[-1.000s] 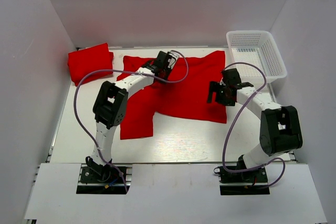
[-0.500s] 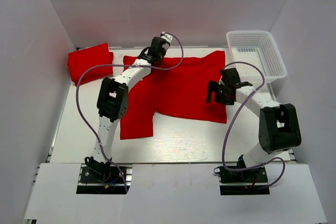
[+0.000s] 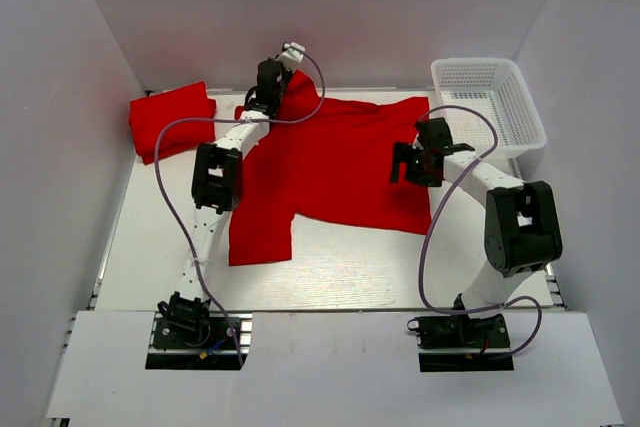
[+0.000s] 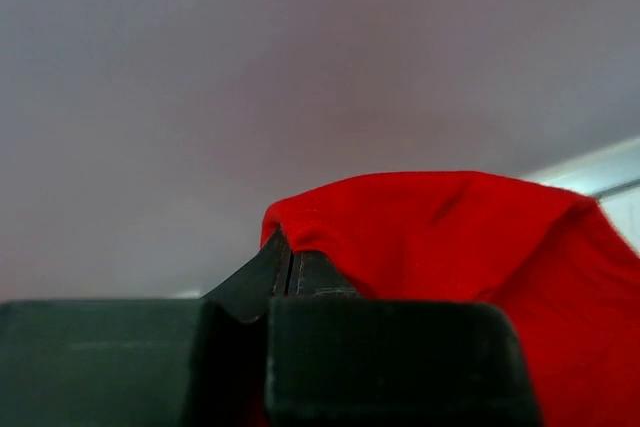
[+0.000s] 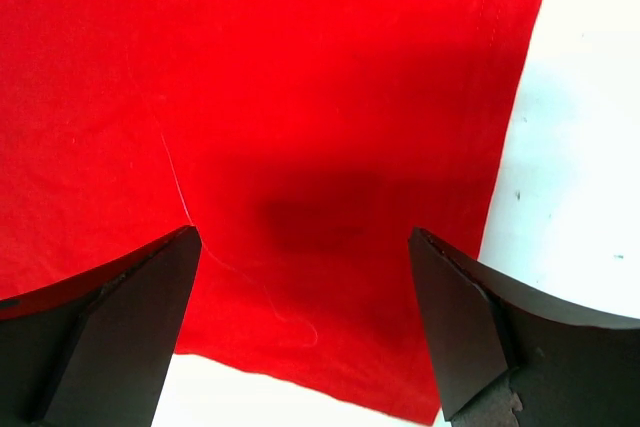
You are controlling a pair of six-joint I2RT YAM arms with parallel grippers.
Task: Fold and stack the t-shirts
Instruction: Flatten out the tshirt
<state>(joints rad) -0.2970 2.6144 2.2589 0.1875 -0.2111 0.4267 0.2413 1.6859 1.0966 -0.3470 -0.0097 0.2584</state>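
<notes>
The cloth peaks over my left gripper's fingers beside the wall, so it is too early to let go. A release now would drop the cloth bunched at the table's back edge, so I should first move my left gripper about 7 cm to the right and about 3 cm up.
A red t-shirt (image 3: 340, 162) lies spread on the white table, one part hanging toward the front left. My left gripper (image 3: 280, 75) is at the shirt's far left corner, shut on the cloth and lifting it into a peak; in the left wrist view the red cloth (image 4: 450, 237) drapes over my closed fingers (image 4: 250, 282). A folded red t-shirt (image 3: 170, 119) lies at the far left. My right gripper (image 3: 412, 165) is open over the shirt's right edge; in the right wrist view the cloth (image 5: 300, 97) lies flat between my spread fingers (image 5: 120, 327).
A white mesh basket (image 3: 490, 102) stands at the back right. White walls enclose the table (image 3: 340, 267) on three sides. Purple cables loop from both arms.
My left gripper has moved toward the back wall and up, dragging the shirt's far left corner with it. My right gripper has shifted slightly back.
</notes>
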